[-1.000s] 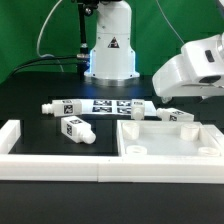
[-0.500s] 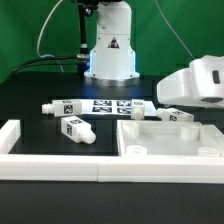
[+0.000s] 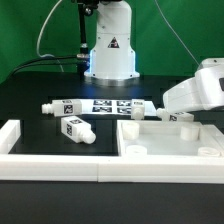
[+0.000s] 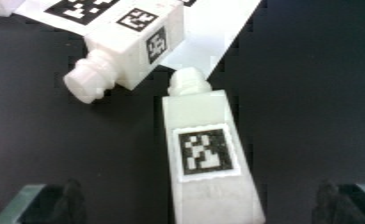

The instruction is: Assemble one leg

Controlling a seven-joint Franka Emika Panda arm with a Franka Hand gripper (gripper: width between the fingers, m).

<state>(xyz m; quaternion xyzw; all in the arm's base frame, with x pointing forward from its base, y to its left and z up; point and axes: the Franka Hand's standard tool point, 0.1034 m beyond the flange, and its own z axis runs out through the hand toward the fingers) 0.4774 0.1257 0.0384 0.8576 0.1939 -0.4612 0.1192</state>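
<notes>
My gripper should go lower before it closes on the white leg. My open fingers are above the tagged top of the white leg (image 4: 209, 164) in the wrist view.
Several white legs with code tags lie on the black table in the exterior view: one at the left (image 3: 58, 106), one nearer the front (image 3: 76, 130), one by the marker board (image 3: 141, 108) and one at the right (image 3: 178, 117). My gripper (image 3: 186, 108) hangs low over the right one, its fingers hidden under the white hand. In the wrist view that leg (image 4: 205, 150) lies lengthwise between my open fingers (image 4: 44, 205), its stub end pointing at a second leg (image 4: 126, 50). The jaws stand wide on both sides of it, not touching.
The large flat white panel (image 3: 172, 143) with corner holes lies at the front right, just before the right leg. A white rail (image 3: 50, 165) runs along the front. The marker board (image 3: 108, 104) lies mid-table and the robot base (image 3: 108, 50) stands behind.
The hand has moved down and toward the exterior view's right, coming low over the right leg. The legs and panel have not moved.
</notes>
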